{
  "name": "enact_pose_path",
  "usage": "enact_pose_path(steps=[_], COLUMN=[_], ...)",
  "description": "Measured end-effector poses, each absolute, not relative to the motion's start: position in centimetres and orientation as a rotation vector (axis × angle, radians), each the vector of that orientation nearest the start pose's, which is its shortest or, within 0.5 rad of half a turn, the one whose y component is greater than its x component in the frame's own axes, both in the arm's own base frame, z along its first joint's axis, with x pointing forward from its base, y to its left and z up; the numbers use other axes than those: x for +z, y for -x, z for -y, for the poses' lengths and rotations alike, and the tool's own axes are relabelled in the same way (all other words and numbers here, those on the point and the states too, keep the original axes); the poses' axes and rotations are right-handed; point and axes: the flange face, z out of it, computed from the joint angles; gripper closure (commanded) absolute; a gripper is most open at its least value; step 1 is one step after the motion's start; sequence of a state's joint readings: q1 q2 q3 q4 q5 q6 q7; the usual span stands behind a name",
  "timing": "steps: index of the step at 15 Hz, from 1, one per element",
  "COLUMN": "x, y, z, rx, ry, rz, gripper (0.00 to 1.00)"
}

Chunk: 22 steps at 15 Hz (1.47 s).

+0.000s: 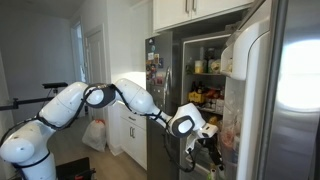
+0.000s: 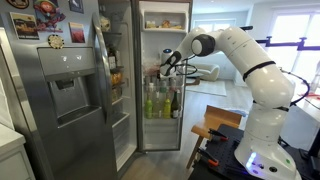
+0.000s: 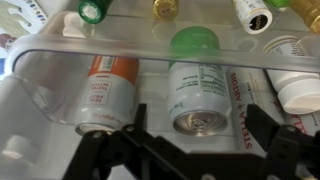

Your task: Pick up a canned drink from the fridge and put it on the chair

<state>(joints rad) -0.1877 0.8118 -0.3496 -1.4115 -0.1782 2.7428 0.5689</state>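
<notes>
My fingers don't reach the green-and-white can (image 3: 203,95) yet. My gripper needs to move about 4 cm down and about 3 cm to the right first, then close on the can.
The stainless-steel fridge (image 1: 290,60) stands open, and its lit shelves show in both exterior views (image 2: 70,90). In the wrist view a green-and-white can (image 3: 203,95) stands upright on a clear shelf, its top facing me. An orange-and-white can (image 3: 103,92) stands to its left. My gripper (image 3: 200,135) is open, with its fingers still short of the green-and-white can and not touching it. The gripper also shows inside the fridge opening in both exterior views (image 1: 205,135) (image 2: 168,62). A wooden chair (image 2: 218,124) stands near the robot base.
A red-lettered can or bottle (image 3: 255,105) and a white container (image 3: 297,80) stand right of the green-and-white can. Bottles (image 3: 165,8) stand on the level behind. The open fridge door is beside the arm. White cabinets (image 1: 185,12) are above.
</notes>
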Motion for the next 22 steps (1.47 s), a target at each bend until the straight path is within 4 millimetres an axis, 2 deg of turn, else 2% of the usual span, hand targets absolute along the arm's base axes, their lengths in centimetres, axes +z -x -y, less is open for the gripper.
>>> enact_pose_path(steps=[5, 15, 22], x=[28.6, 26.0, 24.9], y=[-70.1, -70.5, -70.3], z=[33.4, 33.2, 34.0], rx=[-1.016, -1.106, -1.160], ry=[3.058, 3.057, 3.065], rz=[-1.267, -1.194, -1.174], gripper=[0.00, 0.00, 0.00])
